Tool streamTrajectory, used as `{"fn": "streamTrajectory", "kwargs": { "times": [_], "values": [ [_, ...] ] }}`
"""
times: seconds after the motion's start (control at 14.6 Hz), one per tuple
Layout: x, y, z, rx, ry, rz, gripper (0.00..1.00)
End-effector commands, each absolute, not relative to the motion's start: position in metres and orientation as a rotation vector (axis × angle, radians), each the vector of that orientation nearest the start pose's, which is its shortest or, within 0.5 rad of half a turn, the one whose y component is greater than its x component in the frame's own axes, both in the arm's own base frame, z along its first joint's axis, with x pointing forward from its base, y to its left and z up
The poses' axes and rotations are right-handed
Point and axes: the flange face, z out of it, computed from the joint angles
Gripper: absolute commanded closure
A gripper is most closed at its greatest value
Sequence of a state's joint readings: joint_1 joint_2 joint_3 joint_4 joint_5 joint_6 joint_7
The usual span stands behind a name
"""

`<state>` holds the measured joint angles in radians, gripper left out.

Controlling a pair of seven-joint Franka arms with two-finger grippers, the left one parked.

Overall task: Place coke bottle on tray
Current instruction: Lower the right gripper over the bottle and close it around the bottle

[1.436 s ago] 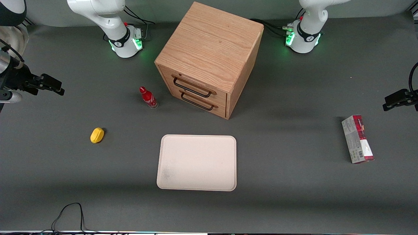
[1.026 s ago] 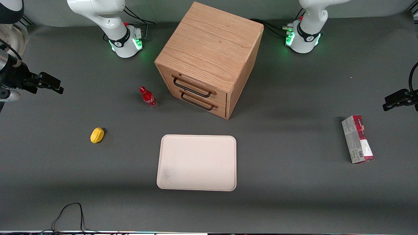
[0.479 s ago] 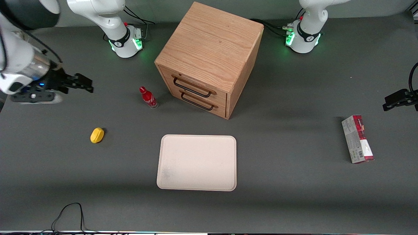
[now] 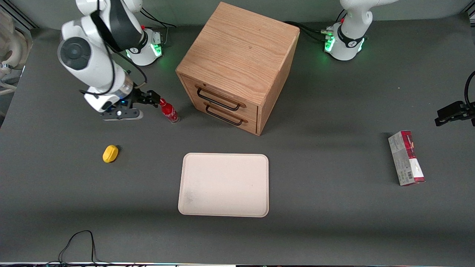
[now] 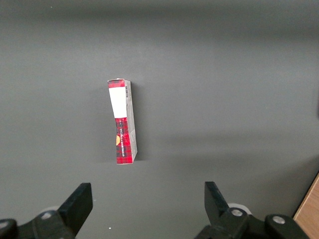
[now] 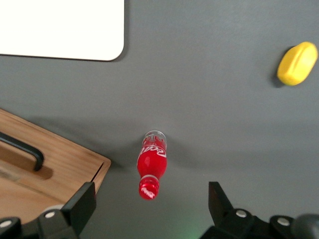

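Note:
My right gripper should next hold the bottle by its red cap (image 4: 162, 102) to put the coke bottle on the tray (image 4: 223, 184).
The coke bottle (image 4: 169, 111), small and red with a red cap, stands upright on the grey table beside the wooden drawer cabinet (image 4: 237, 66). It also shows in the right wrist view (image 6: 152, 164), seen from above. My right gripper (image 4: 154, 98) hangs just above and beside the bottle's cap, open and empty; in the right wrist view the gripper (image 6: 152, 206) has its fingers spread wide, with the cap between them and lower. The cream tray (image 4: 223, 184) lies flat nearer the front camera than the bottle and cabinet; one of its corners shows in the right wrist view (image 6: 75, 30).
A yellow lemon-shaped object (image 4: 110, 153) lies on the table nearer the front camera than the gripper; it also shows in the right wrist view (image 6: 297, 63). A red-and-grey carton (image 4: 406, 158) lies toward the parked arm's end. A black cable (image 4: 78, 241) lies at the table's front edge.
My right arm has swung in from the working arm's end of the table to just above the coke bottle. The bottle, tray and other objects have not moved.

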<state>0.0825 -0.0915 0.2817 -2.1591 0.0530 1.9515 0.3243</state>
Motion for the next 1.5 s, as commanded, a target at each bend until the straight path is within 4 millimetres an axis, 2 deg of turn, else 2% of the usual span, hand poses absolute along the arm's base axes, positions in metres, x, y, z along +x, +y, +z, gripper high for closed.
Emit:
{"fn": "streamTrajectory", "kwargs": {
  "times": [0.0,0.41,0.55,0.82,1.09,1.16,1.23,1.37,1.44],
  "values": [
    [0.440,0.177,0.401,-3.151,0.010,0.116,0.00],
    [0.411,0.199,0.352,-3.126,0.020,-0.008,0.00],
    [0.401,0.200,0.339,-3.138,0.002,0.021,0.00],
    [0.387,0.198,0.322,-3.158,-0.024,0.076,0.00],
    [0.386,0.197,0.321,-3.159,-0.023,0.081,0.02],
    [0.386,0.197,0.321,-3.159,-0.021,0.081,0.11],
    [0.386,0.196,0.320,-3.160,-0.021,0.086,0.26],
    [0.387,0.196,0.321,-3.159,-0.016,0.084,0.66],
    [0.388,0.195,0.321,-3.158,-0.012,0.084,0.80]
  ]
}}
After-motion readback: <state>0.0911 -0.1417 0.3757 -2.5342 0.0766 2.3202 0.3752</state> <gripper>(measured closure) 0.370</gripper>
